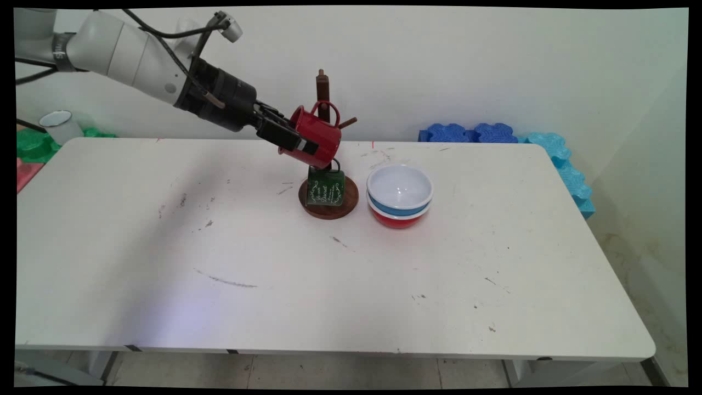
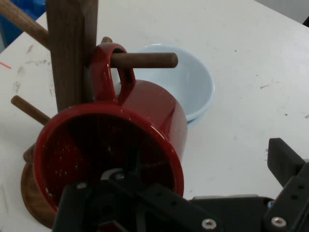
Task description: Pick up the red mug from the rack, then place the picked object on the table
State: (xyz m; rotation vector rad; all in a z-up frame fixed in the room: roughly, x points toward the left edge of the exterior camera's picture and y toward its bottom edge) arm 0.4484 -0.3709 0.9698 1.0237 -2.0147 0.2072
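Next, my gripper grabs the red mug by its rim [image 2: 170, 149]. Then it lifts the red mug off the wooden mug tree [image 2: 72, 53].
A red mug [image 1: 318, 137] hangs by its handle on an upper peg [image 2: 145, 60] of the wooden mug tree [image 1: 322, 88], tilted with its mouth towards my hand. My gripper [image 1: 290, 134] is open around the mug's rim. One finger [image 2: 116, 176] reaches inside the red mug [image 2: 145, 125]; the other finger [image 2: 282, 157] stands clear of its outer wall, with table showing between. A dark green mug [image 1: 326, 187] with white lettering hangs low over the tree's round base [image 1: 346, 206].
Just right of the tree stands a pale blue bowl [image 1: 399, 189] stacked in a red bowl [image 1: 396, 219]. Off the table's back left are a white cup [image 1: 59, 125] and green foam [image 1: 33, 144]. Blue foam pieces [image 1: 471, 133] line the back right edge.
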